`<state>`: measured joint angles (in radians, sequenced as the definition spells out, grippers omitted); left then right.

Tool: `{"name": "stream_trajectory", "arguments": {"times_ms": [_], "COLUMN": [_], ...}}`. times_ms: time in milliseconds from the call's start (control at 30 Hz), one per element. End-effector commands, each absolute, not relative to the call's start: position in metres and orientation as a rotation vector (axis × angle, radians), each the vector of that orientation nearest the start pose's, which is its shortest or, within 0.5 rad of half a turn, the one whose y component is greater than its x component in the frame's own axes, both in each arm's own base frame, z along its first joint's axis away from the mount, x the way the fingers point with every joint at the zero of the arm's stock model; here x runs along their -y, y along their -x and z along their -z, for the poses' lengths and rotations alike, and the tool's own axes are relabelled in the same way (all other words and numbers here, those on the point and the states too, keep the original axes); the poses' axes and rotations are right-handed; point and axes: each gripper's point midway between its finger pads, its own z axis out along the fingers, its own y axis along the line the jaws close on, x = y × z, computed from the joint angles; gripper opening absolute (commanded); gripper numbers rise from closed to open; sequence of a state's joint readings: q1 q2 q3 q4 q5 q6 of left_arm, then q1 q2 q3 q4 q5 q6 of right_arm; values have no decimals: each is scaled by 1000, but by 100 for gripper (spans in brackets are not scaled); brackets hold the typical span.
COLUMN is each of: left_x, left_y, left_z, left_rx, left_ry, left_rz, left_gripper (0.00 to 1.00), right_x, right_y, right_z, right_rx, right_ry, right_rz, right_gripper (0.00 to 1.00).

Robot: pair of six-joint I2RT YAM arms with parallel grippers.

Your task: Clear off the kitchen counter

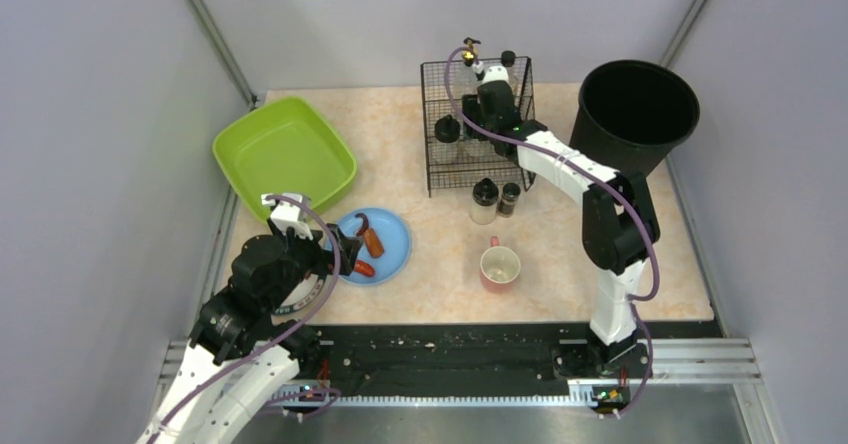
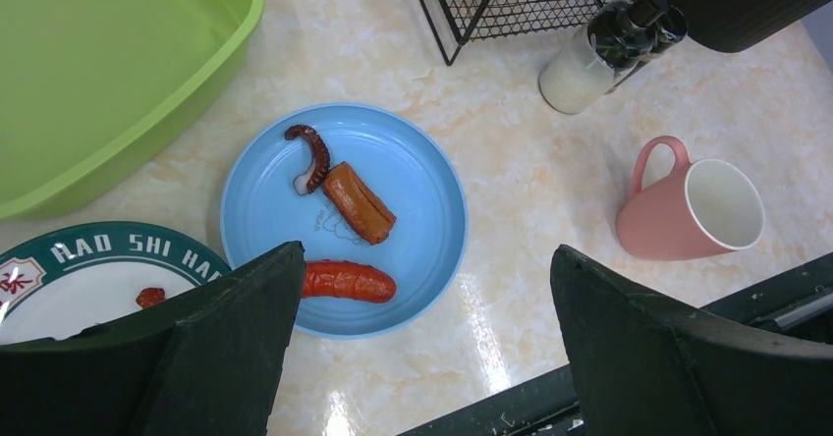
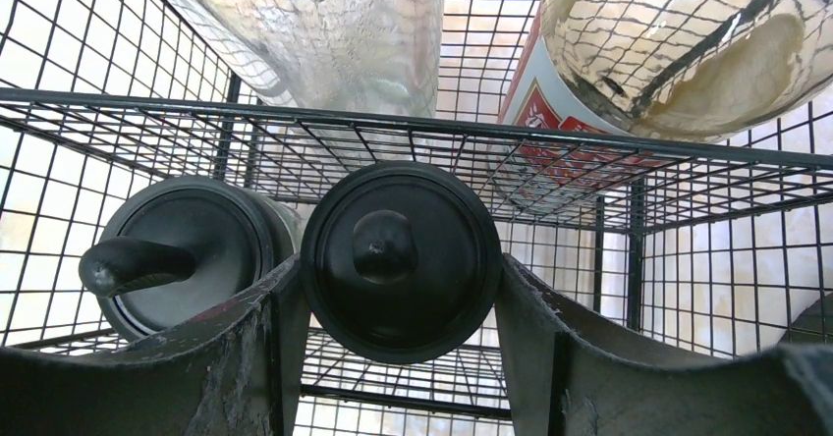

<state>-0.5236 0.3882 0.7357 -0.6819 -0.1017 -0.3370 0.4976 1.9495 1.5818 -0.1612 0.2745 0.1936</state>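
Note:
The black-capped bottle is upright beside the other black cap and would stay standing in the basket, so the robot's right gripper should open.
The kitchen counter carries a blue plate with a red sausage, a browned piece and a dark curled piece. My left gripper hovers over the plate's near edge, open, with nothing between its fingers. A pink mug stands to the plate's right. My right gripper reaches into the black wire basket. It is shut on a black-capped bottle, with one finger pressing each side of the cap.
A lime-green tub sits at the back left and a black bucket at the back right. Two black-topped shakers stand before the basket. A white, green-rimmed plate lies under my left arm. Other bottles fill the basket.

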Motion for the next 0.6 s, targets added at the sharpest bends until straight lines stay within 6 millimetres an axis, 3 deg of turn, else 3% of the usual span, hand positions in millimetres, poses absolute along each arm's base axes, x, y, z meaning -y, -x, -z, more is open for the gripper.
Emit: {"name": "stream_trajectory", "arguments": {"times_ms": [0, 167, 267, 367, 567], "left_x": [103, 103, 102, 102, 102], "left_y": [-186, -186, -186, -186, -187], "left_z": [-240, -241, -241, -241, -240], "left_rx": [-1896, -1895, -1893, -1892, -1899], "left_ry": [-122, -120, -119, -117, -116], "left_rz": [490, 490, 490, 487, 484], "left_gripper": [99, 99, 99, 99, 99], "right_x": [-228, -228, -227, -226, -225], "right_y": [-526, -525, -524, -523, -520], "right_z": [-180, -168, -166, -167, -177], "right_rx": [-2008, -2031, -2037, -2032, -2017], "right_ry": [87, 82, 75, 69, 65], "right_rz": [-166, -165, -168, -169, -178], "right_gripper": [0, 3, 27, 43, 53]}}
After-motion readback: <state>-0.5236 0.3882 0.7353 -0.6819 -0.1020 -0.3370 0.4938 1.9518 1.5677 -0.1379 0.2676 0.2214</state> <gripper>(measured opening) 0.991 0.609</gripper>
